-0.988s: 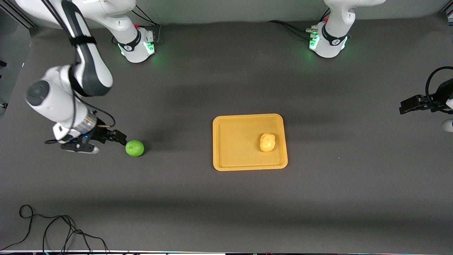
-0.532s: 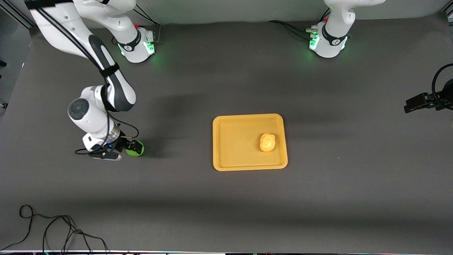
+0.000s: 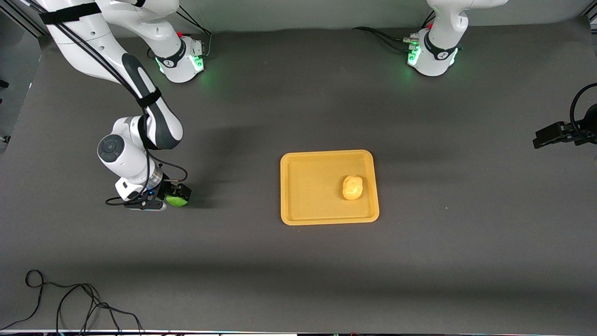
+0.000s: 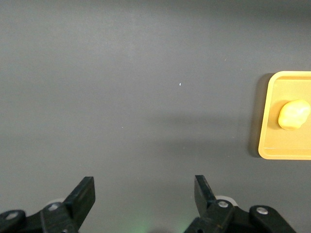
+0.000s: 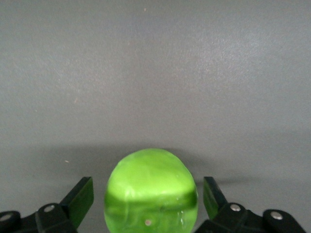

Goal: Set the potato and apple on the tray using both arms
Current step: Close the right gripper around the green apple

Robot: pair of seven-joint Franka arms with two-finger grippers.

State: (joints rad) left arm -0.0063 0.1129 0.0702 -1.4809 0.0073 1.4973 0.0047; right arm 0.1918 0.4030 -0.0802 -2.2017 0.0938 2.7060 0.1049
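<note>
My right gripper closes on the green apple (image 3: 176,201) (image 5: 150,189) now, since the apple sits between my fingers and closing now would catch it.
The green apple (image 3: 176,201) lies on the dark table toward the right arm's end. My right gripper (image 3: 180,192) is down around it and open. In the right wrist view the apple (image 5: 150,189) sits between the two fingers of the right gripper (image 5: 147,188), with a small gap on each side. The yellow potato (image 3: 352,187) lies on the orange tray (image 3: 308,186) at mid-table, on the part of it toward the left arm's end. My left gripper (image 3: 543,137) waits open and empty over the left arm's end of the table. The left wrist view shows the left gripper (image 4: 144,186), the tray (image 4: 270,145) and the potato (image 4: 293,114).
A black cable (image 3: 70,303) lies looped at the table's edge nearest the front camera, toward the right arm's end. The two arm bases (image 3: 179,58) (image 3: 431,56) stand along the edge farthest from that camera.
My right gripper has travelled toward the apple and come down with its open fingers either side of it. The left gripper drew slightly outward, then held. Apple, potato and tray have not moved.
</note>
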